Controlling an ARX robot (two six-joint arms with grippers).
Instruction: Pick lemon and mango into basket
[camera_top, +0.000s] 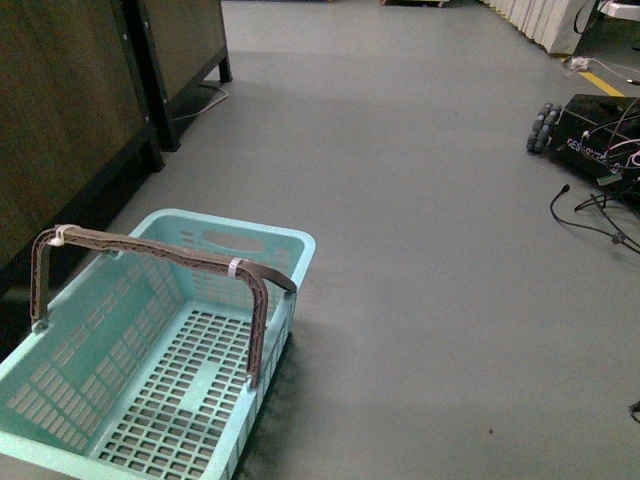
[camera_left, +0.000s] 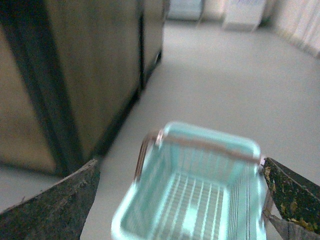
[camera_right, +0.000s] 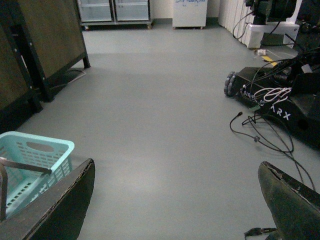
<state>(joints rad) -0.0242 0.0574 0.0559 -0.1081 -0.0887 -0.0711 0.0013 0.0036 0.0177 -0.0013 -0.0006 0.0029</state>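
Note:
My left gripper grabs the basket by its grey-brown handle (camera_top: 170, 252) next, to get the basket for the lemon and mango.
The light turquoise basket (camera_top: 60, 385) stands on the grey floor at the lower left of the front view, its grey-brown handle (camera_top: 170, 252) raised, and nothing lies on the slotted floor that shows. My left gripper (camera_left: 182, 192) hangs open above the basket (camera_left: 240, 145), which looks blurred. My right gripper (camera_right: 175, 195) is open over bare floor, with the basket (camera_right: 37, 147) off to one side. The lemon and the mango are out of view. Neither arm shows in the front view.
Dark wooden cabinets (camera_top: 70, 100) on black legs line the left side. A black wheeled robot base (camera_top: 590, 125) with loose cables (camera_top: 590, 205) sits at the right. White panels (camera_top: 545, 20) lean at the far right. A white cabinet (camera_right: 189, 12) stands at the back.

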